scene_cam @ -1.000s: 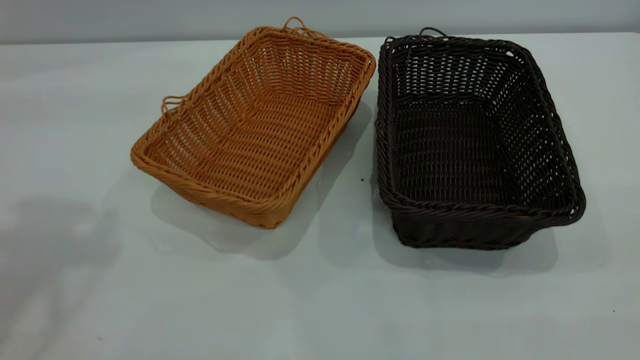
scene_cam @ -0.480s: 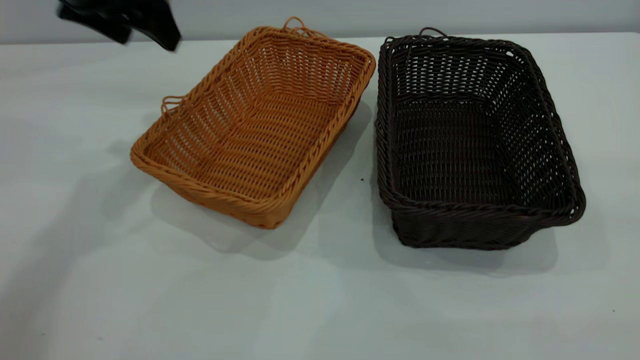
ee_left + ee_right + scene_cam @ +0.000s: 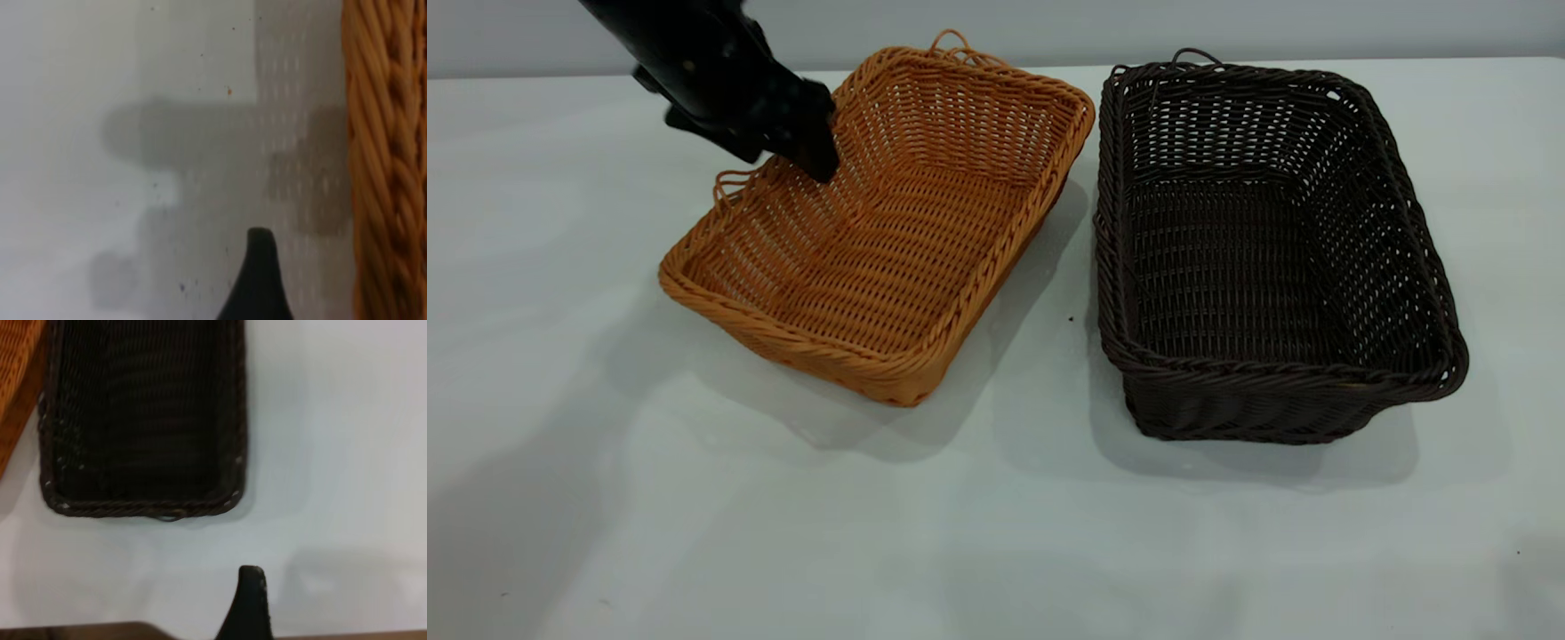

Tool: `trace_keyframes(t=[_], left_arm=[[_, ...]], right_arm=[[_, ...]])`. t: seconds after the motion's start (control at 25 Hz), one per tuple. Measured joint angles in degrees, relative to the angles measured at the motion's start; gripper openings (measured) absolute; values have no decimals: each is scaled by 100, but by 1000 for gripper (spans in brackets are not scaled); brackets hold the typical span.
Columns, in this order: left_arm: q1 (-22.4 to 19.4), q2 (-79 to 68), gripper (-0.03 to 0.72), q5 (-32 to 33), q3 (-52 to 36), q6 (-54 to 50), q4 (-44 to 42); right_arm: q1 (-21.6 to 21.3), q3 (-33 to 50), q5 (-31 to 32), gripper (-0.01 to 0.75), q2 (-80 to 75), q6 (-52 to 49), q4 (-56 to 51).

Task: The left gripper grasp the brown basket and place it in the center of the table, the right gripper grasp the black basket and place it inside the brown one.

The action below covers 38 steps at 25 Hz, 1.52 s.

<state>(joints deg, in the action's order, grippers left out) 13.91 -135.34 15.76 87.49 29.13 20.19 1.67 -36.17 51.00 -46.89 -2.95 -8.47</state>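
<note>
The right gripper grabs the black basket by its short-end rim (image 3: 1280,373) next, which leaves the basket's base to go inside the brown basket (image 3: 880,222).
The brown basket (image 3: 880,222) lies at an angle on the table (image 3: 996,533), left of centre. The black basket (image 3: 1263,249) stands beside it on the right, apart from it. My left gripper (image 3: 783,160) has come down over the brown basket's far-left long rim. One finger (image 3: 823,164) is inside the basket, the other outside, and the jaws are open across the rim. The left wrist view shows the outer finger (image 3: 259,280) over bare table beside the braided rim (image 3: 383,160). My right gripper (image 3: 250,603) hangs back from the black basket's (image 3: 143,420) short end, open and empty.
A back wall runs behind the table's far edge. The table's near edge shows as a brown strip (image 3: 347,635) in the right wrist view. Bare tabletop lies in front of both baskets and to their left.
My left arm came in from the upper left and dropped onto the brown basket's far-left rim. It was absent a second ago. Neither basket has moved.
</note>
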Motion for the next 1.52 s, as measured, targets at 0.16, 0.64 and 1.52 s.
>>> trace_keyframes(t=[0.16, 0.64, 1.52], left_arm=[[0, -338, 529, -215, 173, 0, 0], [-62, -328, 81, -306, 228, 0, 192], [-514, 1080, 81, -520, 265, 132, 45]], right_arm=[[0, 0, -357, 584, -920, 17, -597], [517, -36, -1092, 571, -3355, 1018, -3874], [923, -706, -2178, 566, -7663, 2256, -7752]])
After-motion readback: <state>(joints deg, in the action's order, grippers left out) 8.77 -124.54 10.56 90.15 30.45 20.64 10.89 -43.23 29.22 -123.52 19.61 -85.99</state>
